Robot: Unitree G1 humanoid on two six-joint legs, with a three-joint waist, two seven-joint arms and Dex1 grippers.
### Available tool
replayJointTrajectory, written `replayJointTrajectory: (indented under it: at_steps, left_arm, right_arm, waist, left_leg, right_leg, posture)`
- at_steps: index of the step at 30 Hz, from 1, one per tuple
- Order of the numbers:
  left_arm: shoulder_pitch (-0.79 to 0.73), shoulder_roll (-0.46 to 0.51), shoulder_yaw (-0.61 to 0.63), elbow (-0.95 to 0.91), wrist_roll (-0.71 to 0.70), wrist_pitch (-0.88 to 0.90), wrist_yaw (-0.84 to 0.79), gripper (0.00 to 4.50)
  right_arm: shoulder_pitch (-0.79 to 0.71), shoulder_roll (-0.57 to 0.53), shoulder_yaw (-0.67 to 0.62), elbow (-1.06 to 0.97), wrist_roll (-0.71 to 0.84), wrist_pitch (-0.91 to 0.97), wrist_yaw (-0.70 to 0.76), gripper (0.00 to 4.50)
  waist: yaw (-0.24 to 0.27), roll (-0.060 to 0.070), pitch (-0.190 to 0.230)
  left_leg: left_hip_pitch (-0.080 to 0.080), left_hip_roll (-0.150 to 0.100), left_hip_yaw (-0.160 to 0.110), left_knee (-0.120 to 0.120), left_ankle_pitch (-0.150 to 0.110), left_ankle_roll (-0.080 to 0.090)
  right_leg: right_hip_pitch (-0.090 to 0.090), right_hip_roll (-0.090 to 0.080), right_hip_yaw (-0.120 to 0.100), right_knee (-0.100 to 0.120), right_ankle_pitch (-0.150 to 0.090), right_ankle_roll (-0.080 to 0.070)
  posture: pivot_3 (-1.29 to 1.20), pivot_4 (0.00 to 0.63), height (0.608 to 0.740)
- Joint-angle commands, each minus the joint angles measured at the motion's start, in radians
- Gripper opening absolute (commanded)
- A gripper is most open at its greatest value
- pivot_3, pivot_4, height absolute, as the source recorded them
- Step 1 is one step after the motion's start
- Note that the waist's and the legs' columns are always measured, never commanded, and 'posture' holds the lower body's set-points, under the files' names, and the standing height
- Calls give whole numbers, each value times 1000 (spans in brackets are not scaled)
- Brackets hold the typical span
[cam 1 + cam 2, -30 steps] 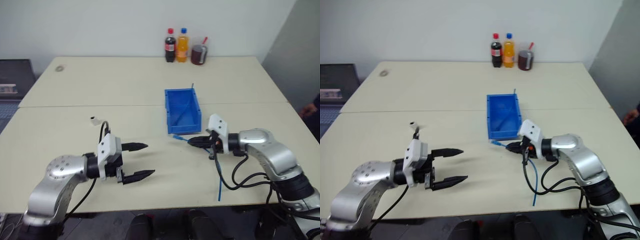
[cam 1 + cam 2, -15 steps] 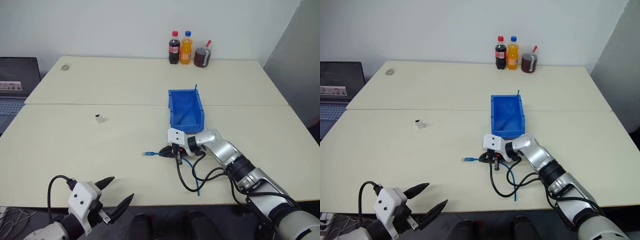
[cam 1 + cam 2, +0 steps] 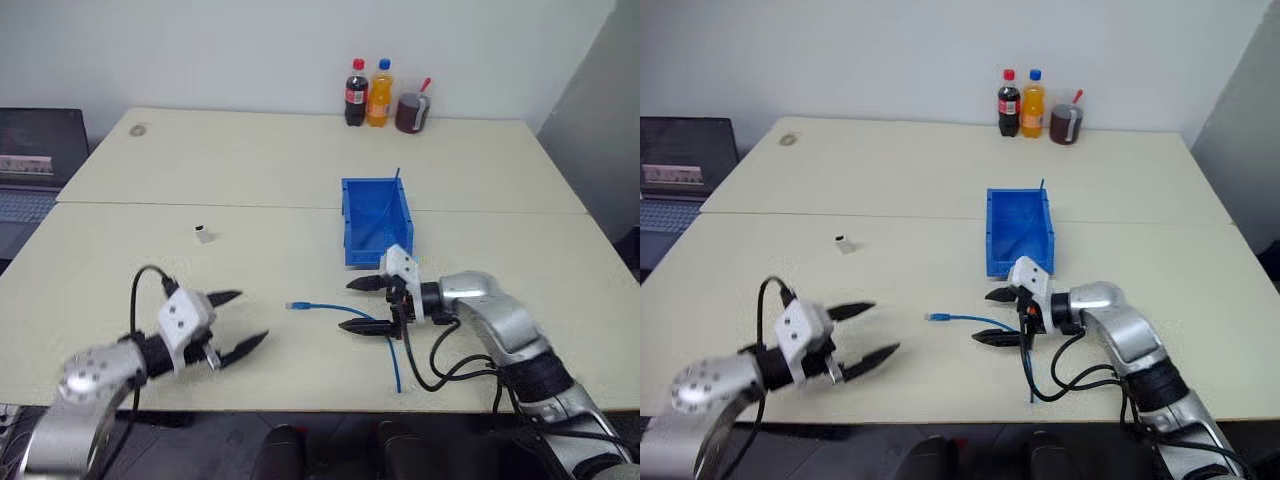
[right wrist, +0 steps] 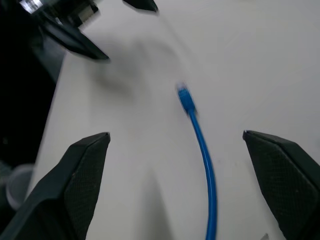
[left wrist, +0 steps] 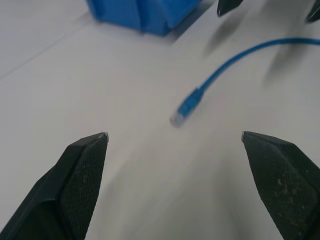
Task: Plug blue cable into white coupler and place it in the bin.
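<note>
The left gripper grabs the plug by its clear front end next, since that end points toward the left gripper while the cord trails off toward the right gripper.
The blue cable lies loose on the table, its plug pointing left, the cord trailing right and then to the front edge. My right gripper stands open around the cord just behind the plug, without touching it. My left gripper is open to the left of the plug, a short gap away; the left wrist view has the plug ahead of its fingers. The white coupler sits alone further back on the left. The blue bin stands behind the right gripper.
A second thin blue cable sticks up out of the bin. Two bottles and a dark cup stand at the table's far edge. A laptop sits at the far left. A seam crosses the table.
My right gripper has opened and let go of the blue cable, which now rests on the table. My left arm has come forward toward the plug. The camera has shifted.
</note>
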Motion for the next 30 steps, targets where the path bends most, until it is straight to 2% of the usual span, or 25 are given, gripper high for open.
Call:
replayJointTrajectory:
  at_steps: [1, 5, 9, 13, 18, 22, 30]
  left_arm:
    - [-143, 28, -110, 163, 26, -101, -153, 4500]
    - [-337, 30, -257, 437, 106, -239, -333, 4500]
    - [-466, 20, -356, 655, 171, -383, -469, 4500]
    - [-608, -37, -401, 877, 226, -491, -497, 4500]
    - [-695, -84, -420, 1051, 256, -567, -526, 4500]
    - [-721, -94, -437, 1108, 270, -583, -573, 3793]
    - [-716, -67, -442, 1139, 304, -587, -584, 2085]
  right_arm:
    - [51, -43, -142, -235, 134, 172, -95, 4473]
    - [134, -99, -223, -353, 145, 226, -195, 4473]
    - [197, -120, -260, -400, 139, 231, -268, 4473]
    - [271, -114, -307, -458, 148, 239, -340, 4473]
    - [330, -114, -335, -501, 167, 244, -391, 4473]
    - [346, -119, -345, -514, 186, 243, -418, 4500]
    - [327, -137, -342, -492, 209, 232, -434, 4500]
  waist:
    - [-8, -1, -1]
    - [-15, -1, -1]
    - [-10, -1, -1]
    - [-3, -2, 0]
    - [-3, -2, -1]
    - [-4, -1, -2]
    - [-5, 0, -4]
  left_leg:
    - [0, -1, 0, 0, 0, 0]
    - [0, 1, 2, -1, 0, 0]
    - [-1, 1, 2, -2, 0, 0]
    - [-2, 1, 1, -1, 0, 0]
    - [-2, 0, 1, 1, 0, 0]
    - [-1, -1, 1, 1, 0, 0]
    - [0, 0, 1, 1, 0, 0]
  right_leg:
    - [0, 0, 0, 0, 0, 1]
    - [0, 2, 1, -3, 0, 1]
    - [-1, 4, 0, -3, 0, 1]
    - [0, 4, -1, -3, 0, 1]
    - [1, 3, -1, -4, 1, 3]
    - [2, 3, 0, -3, 1, 4]
    - [2, 4, 0, -2, 1, 4]
  posture:
    - [0, 150, 740]
    - [0, 150, 740]
    - [0, 150, 740]
    - [0, 150, 740]
    - [0, 150, 740]
    - [0, 150, 740]
    - [0, 150, 740]
